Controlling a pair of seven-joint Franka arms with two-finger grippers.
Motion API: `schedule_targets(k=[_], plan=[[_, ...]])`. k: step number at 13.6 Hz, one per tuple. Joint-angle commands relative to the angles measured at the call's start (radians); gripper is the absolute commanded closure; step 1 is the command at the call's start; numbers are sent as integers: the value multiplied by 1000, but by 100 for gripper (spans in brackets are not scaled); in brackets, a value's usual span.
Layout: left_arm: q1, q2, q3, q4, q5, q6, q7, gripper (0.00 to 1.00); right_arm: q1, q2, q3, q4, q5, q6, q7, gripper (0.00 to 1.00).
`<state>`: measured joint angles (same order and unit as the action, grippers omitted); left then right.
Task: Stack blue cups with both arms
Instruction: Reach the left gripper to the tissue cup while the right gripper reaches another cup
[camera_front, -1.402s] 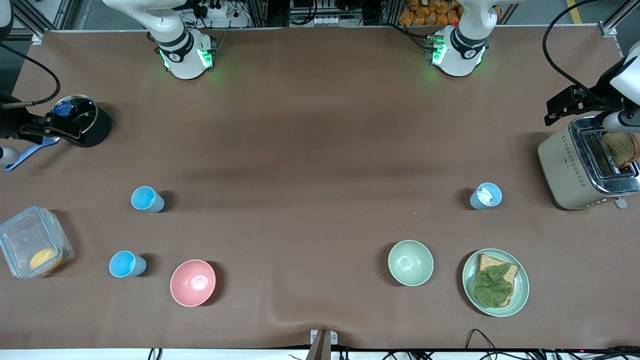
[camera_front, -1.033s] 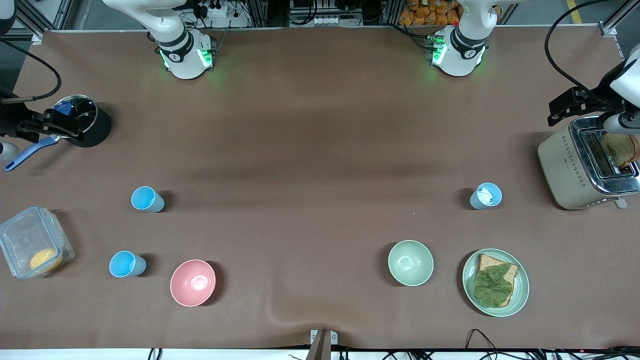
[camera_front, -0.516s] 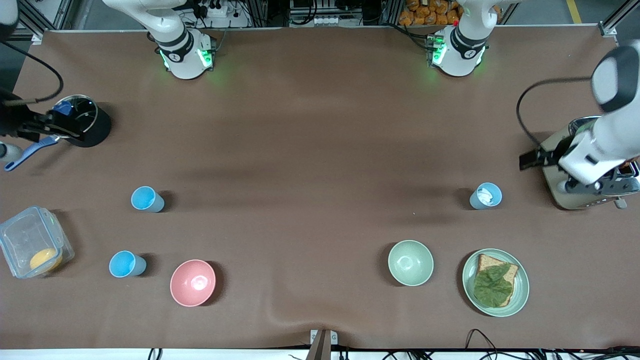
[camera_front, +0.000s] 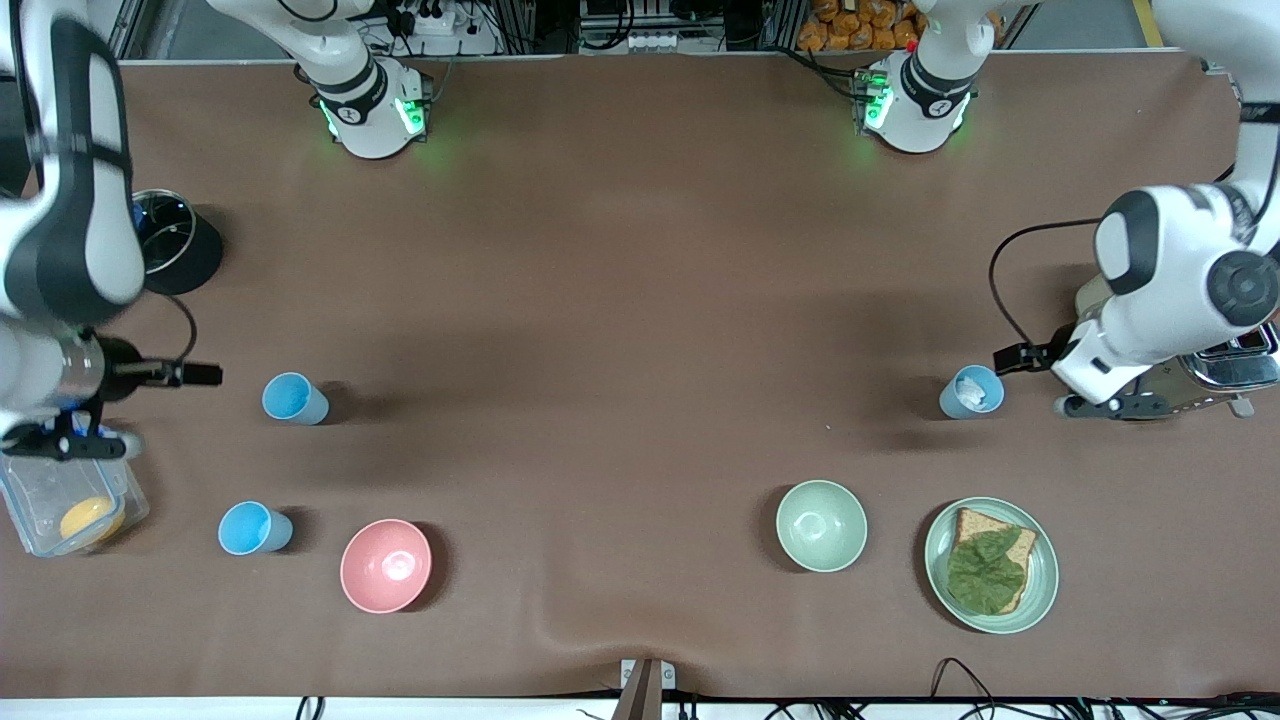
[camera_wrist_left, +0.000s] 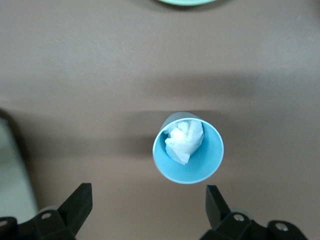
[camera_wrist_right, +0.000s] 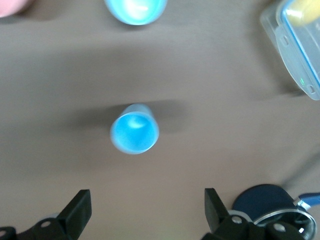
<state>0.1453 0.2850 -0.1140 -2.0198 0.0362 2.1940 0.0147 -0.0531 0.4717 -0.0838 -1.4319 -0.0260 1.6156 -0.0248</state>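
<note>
Next, the right gripper takes hold of the nearer sky blue cup (camera_front: 296, 398) by its rim (camera_front: 283, 396) to stack the blue cups.
A paler blue cup (camera_front: 971, 392) with crumpled white tissue inside stands upright toward the left arm's end; it also shows in the left wrist view (camera_wrist_left: 188, 148). My left gripper (camera_wrist_left: 147, 194) is open and empty, up in the air beside this cup, apart from it. Two sky blue cups stand toward the right arm's end: one (camera_front: 293, 398) farther from the front camera, one (camera_front: 253, 528) nearer. My right gripper (camera_wrist_right: 146, 197) is open and empty, up over bare table beside the farther cup (camera_wrist_right: 135, 135). The nearer cup (camera_wrist_right: 135, 7) shows at that view's edge.
A pink bowl (camera_front: 386, 565) sits beside the nearer sky blue cup. A clear container (camera_front: 60, 500) and a black pot (camera_front: 175, 250) are at the right arm's end. A pale green bowl (camera_front: 821, 526), a plate (camera_front: 938, 560) with bread and a toaster (camera_front: 1235, 370) are at the left arm's end.
The right arm has swung from the black pot toward the farther sky blue cup. The left arm has swung from the toaster toward the paler cup. The cups have not moved.
</note>
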Motion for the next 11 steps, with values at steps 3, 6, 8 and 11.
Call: schedule_targets(k=[3,6,8,11], plan=[[0,114,-3,9,16,140,7,13,-82,62,16,-124,17,163,-3,0],[4,151,-4,15,16,176,5,54,-73,58,22,-228,40,291,-3,0],[-1,158,-4,15,16,177,5,100,-47,67,22,-229,63,340,-3,0],[2,160,-7,18,14,177,5,100,-28,76,22,-275,63,395,-3,0]])
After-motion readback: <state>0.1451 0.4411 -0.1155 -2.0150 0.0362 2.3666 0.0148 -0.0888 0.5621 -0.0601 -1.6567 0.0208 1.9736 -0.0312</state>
